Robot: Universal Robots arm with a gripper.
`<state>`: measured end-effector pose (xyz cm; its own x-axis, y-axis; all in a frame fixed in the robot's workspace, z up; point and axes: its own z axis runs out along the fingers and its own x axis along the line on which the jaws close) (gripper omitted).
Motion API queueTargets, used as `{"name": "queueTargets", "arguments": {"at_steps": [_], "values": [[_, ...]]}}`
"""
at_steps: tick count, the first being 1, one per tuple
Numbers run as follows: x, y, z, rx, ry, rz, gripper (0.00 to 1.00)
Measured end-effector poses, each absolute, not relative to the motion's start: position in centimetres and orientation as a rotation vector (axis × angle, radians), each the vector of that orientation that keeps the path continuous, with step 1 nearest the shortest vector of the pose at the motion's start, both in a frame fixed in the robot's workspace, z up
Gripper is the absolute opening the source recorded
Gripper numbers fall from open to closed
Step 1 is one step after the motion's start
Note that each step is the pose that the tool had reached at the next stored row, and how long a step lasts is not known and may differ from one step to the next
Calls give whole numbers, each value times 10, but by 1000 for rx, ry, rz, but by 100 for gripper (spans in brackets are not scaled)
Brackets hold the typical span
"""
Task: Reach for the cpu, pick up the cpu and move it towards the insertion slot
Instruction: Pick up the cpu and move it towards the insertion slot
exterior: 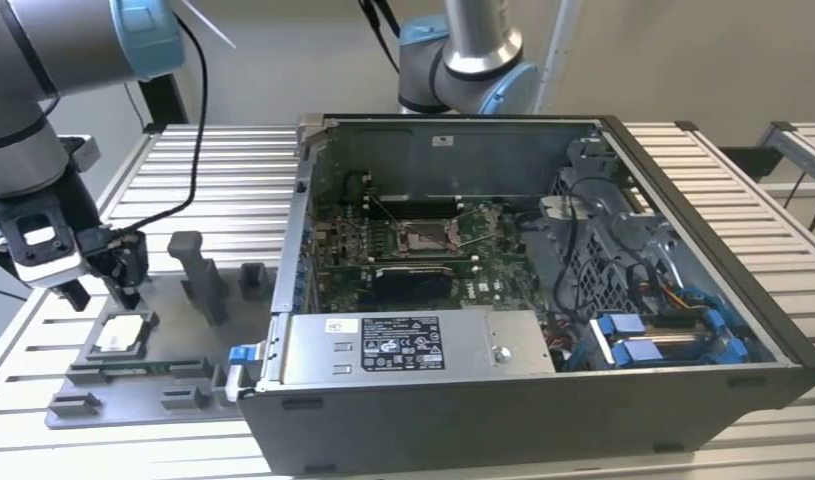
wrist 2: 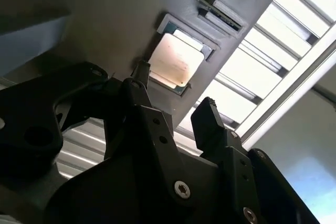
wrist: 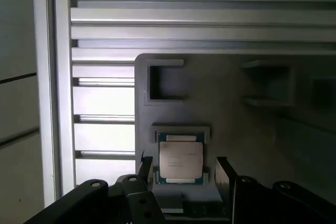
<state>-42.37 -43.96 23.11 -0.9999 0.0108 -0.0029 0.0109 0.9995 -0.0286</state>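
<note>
My gripper grabs the cpu's open side edges between the fixture's raised brackets next, since those brackets wrap the cpu's ends.
The cpu [exterior: 120, 335] lies flat in a pocket of the grey fixture [exterior: 167, 375], on the exterior view's left, its silvery top facing up. My gripper [exterior: 103, 297] hangs just above it, open. In both wrist views the two dark fingers stand on either side of the cpu [wrist: 181, 160] [wrist 2: 176, 59], with a gap between each finger and the chip's edge. The gripper [wrist: 184, 165] [wrist 2: 176, 90] holds nothing. The insertion slot [exterior: 425, 235], a silver-framed socket with a brownish centre, sits on the board inside the open computer case.
The open computer case [exterior: 701, 290] stands on the exterior view's right of the fixture, its near wall close to the fixture. A grey upright post [exterior: 200, 275] rises from the fixture beside my gripper. A second robot arm [exterior: 461, 60] stands behind the case. Slatted table [exterior: 220, 180] all around.
</note>
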Motion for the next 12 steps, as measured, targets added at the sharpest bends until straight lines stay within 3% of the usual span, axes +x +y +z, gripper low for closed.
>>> {"name": "queueTargets", "arguments": {"at_steps": [12], "values": [[-423,-451,212,33,3138,-45,100]]}}
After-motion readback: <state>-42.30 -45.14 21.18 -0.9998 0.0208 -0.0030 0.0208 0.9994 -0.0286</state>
